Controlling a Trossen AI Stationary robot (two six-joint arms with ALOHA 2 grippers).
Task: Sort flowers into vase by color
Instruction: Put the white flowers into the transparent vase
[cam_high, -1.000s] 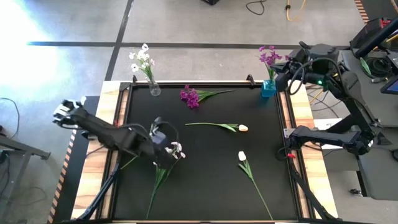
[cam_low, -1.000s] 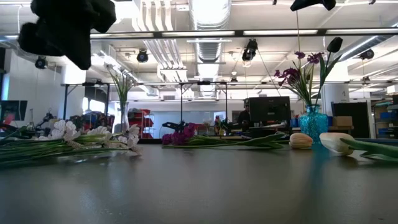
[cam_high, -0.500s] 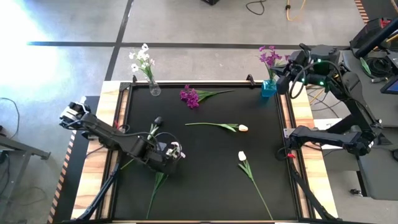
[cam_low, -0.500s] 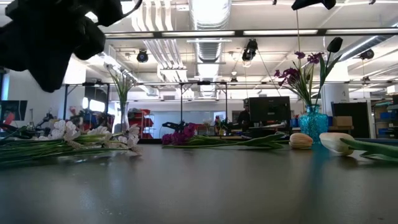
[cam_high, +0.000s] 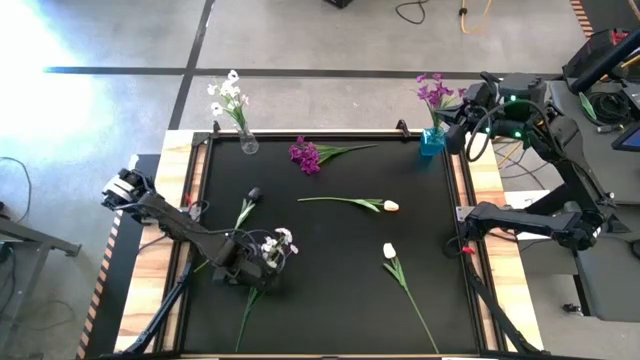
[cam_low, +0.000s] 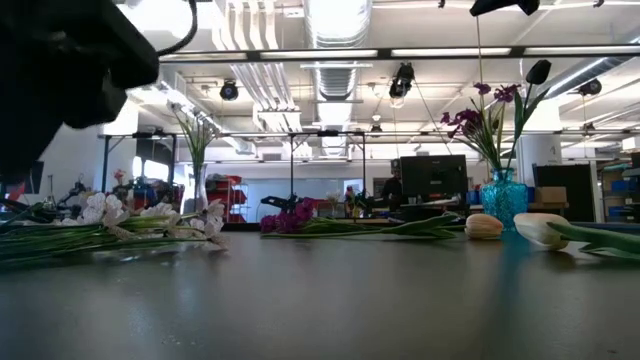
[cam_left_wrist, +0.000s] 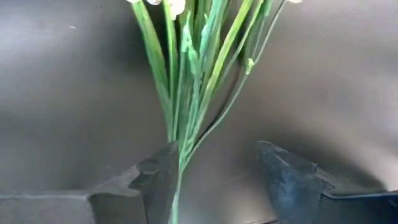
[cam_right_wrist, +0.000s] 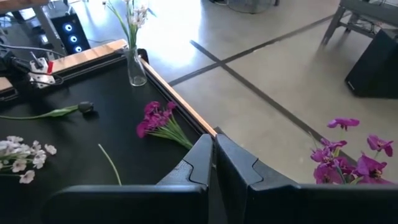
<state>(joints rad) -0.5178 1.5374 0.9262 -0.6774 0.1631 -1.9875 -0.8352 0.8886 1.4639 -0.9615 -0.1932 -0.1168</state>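
The gathered stems lie on the black mat below my fingers, so my left gripper should first lower to them and then close on the white spray.
A spray of small white blossoms (cam_high: 275, 243) lies on the black mat, its green stems (cam_left_wrist: 186, 93) running toward the near edge. My left gripper (cam_high: 252, 270) points steeply down over those stems, open, with one finger (cam_left_wrist: 158, 180) at either side of the bundle. My right gripper (cam_right_wrist: 213, 163) is shut, held high at the far right beside the blue vase (cam_high: 432, 140) of purple flowers. A clear vase (cam_high: 247, 143) at the far left holds white flowers. My left gripper (cam_left_wrist: 214, 162) comes from above with its fingers across the white spray's stems where they gather (cam_left_wrist: 179, 146). The bundle runs right along one finger's inner edge. Whether that finger touches it I cannot tell. The spray lies flat on the mat.
On the mat also lie a magenta spray (cam_high: 308, 155), a peach tulip (cam_high: 390, 206), a white tulip (cam_high: 389, 251) and a dark bud (cam_high: 254, 193) on its stem. Wooden rails (cam_high: 486, 180) border the mat.
My left gripper has come down toward the mat and toward the near edge, rolling at the wrist, and now stands over the white spray's stems. The flowers have stayed in place.
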